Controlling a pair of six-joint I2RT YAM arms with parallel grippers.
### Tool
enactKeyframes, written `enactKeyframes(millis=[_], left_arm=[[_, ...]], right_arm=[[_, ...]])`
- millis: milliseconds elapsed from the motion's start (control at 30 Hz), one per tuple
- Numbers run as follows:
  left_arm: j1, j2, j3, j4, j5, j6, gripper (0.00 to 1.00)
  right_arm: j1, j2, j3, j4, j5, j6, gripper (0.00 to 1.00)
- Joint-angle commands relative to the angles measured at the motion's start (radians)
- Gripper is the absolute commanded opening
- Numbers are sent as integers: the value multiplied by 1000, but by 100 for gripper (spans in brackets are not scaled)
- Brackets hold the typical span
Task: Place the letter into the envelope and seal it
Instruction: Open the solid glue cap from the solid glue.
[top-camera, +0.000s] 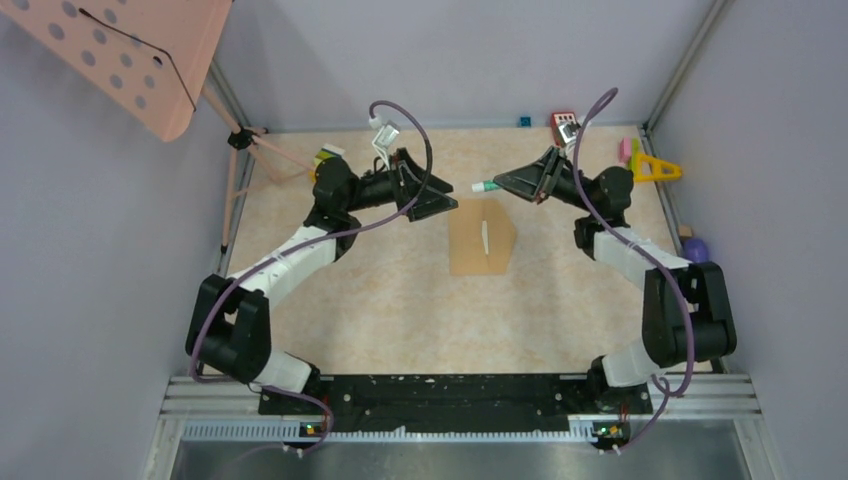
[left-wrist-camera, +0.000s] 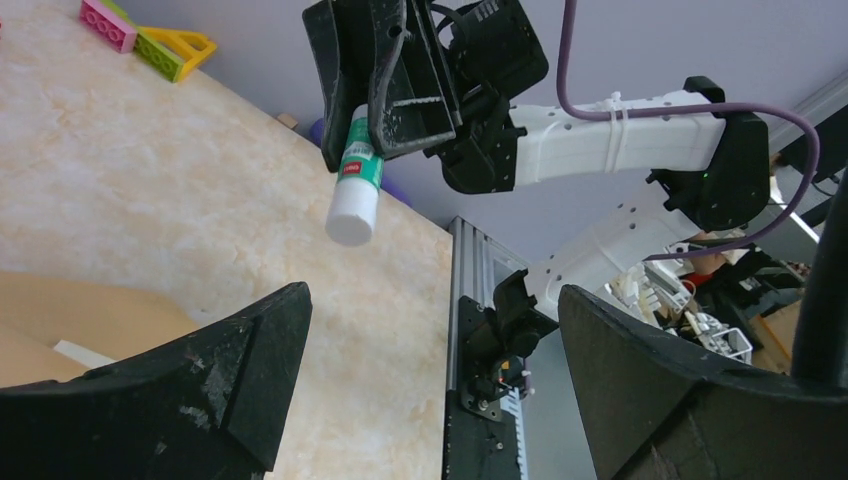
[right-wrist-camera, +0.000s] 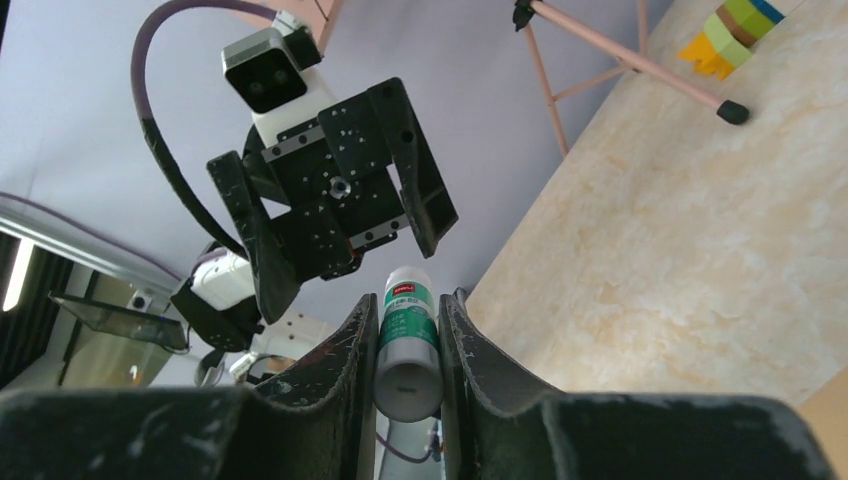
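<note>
The envelope (top-camera: 482, 236) needs sealing, so the left gripper should next grab the glue stick by its white cap end to uncap the stick.
The tan envelope (top-camera: 482, 236) lies flat on the table's middle, its pointed flap toward the right. A thin white strip (top-camera: 484, 236) runs along its middle; I cannot tell whether that is the letter. My right gripper (top-camera: 503, 184) hovers above the envelope's far edge, shut on a green and white glue stick (top-camera: 483, 186) that pokes out leftward. The right wrist view shows the glue stick (right-wrist-camera: 408, 340) pinched between both fingers of that gripper (right-wrist-camera: 410, 300). My left gripper (top-camera: 442, 203) faces it, open and empty. From the left gripper (left-wrist-camera: 432, 300) the glue stick (left-wrist-camera: 357, 190) hangs just ahead.
A pink perforated stand (top-camera: 140, 60) on a tripod rises at the back left. Toy blocks (top-camera: 655, 165) and a red block (top-camera: 563, 120) sit at the back right, a purple object (top-camera: 697, 248) by the right wall. The metal rail (top-camera: 460, 400) lines the near edge.
</note>
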Motion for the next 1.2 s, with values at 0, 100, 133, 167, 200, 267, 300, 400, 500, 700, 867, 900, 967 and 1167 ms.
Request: enactKeyframes(millis=[0, 100, 133, 167, 200, 267, 300, 400, 500, 700, 867, 900, 967, 1167], left_arm=[[-9, 15, -9, 166, 1, -97, 98], [-13, 14, -20, 159, -5, -94, 98], [-14, 15, -22, 155, -6, -90, 98], [-17, 16, -24, 154, -7, -87, 98], [-21, 21, -23, 153, -8, -87, 98], [-32, 39, -15, 157, -5, -92, 98], [-37, 49, -9, 158, 0, -94, 98], [-48, 76, 6, 168, 8, -108, 98], [-51, 90, 8, 209, 11, -138, 96], [-50, 91, 13, 236, 15, -157, 89], [-49, 85, 15, 235, 10, -163, 82], [-49, 83, 16, 226, 9, -161, 80], [-49, 81, 20, 199, 5, -151, 75], [-51, 75, 23, 169, 4, -133, 62]], right_arm=[[39, -33, -30, 174, 52, 53, 0], [61, -63, -62, 185, 96, 39, 0], [66, -75, -69, 179, 110, 31, 0], [70, -84, -70, 173, 115, 27, 0], [76, -89, -70, 171, 116, 27, 0], [90, -92, -74, 176, 117, 35, 0], [97, -94, -79, 186, 125, 37, 0], [111, -95, -79, 184, 128, 31, 0], [117, -96, -84, 169, 131, 16, 0], [118, -107, -109, 118, 139, -35, 0], [121, -128, -124, 75, 158, -92, 0], [122, -128, -123, 69, 159, -98, 0], [123, -129, -125, 66, 164, -103, 0], [128, -133, -122, 41, 174, -125, 0]])
